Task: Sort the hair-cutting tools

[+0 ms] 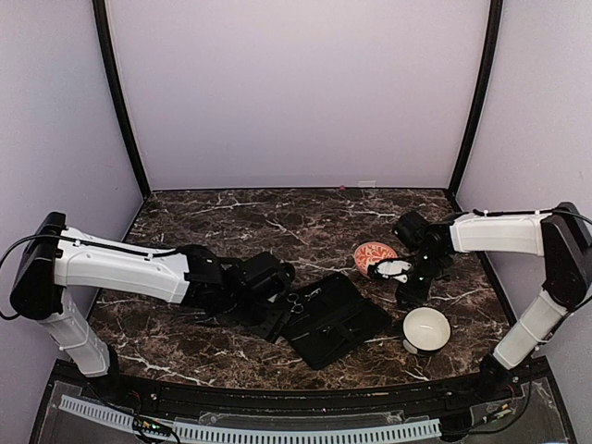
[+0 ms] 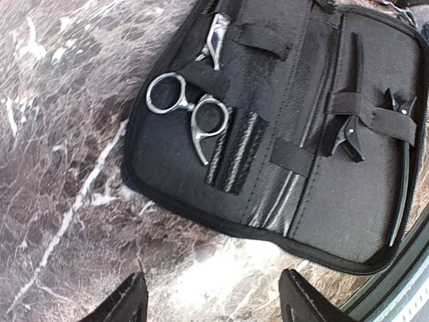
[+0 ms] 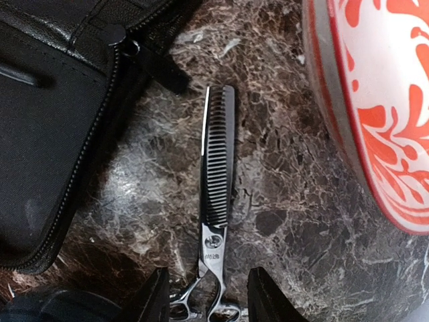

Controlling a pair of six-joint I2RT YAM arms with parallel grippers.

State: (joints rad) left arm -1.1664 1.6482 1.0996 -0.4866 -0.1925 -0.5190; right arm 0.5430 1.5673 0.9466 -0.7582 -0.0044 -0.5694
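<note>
Next, my right gripper grabs the thinning scissors just behind the pivot, leaving the toothed blades free to slide into the case.
One pair of silver scissors (image 2: 188, 111) with looped handles lies tucked into the open black case (image 2: 335, 208), beside a dark clip (image 2: 348, 137) and a slim dark stick (image 2: 402, 194). My left gripper (image 2: 214, 302) hangs open over bare marble just off the case's edge, holding nothing. A second pair, toothed thinning scissors (image 3: 218, 181), lies flat on the marble between the case (image 3: 47, 134) and the orange bowl (image 3: 375, 100). My right gripper (image 3: 209, 298) stands open, its fingers either side of the looped handles with a gap on each side.
The case (image 1: 347, 324) lies open at the table's front centre. An orange patterned bowl (image 1: 375, 252) sits right of centre and a white bowl (image 1: 426, 330) stands nearer the front edge. Both arms reach inward over the dark marble top.
</note>
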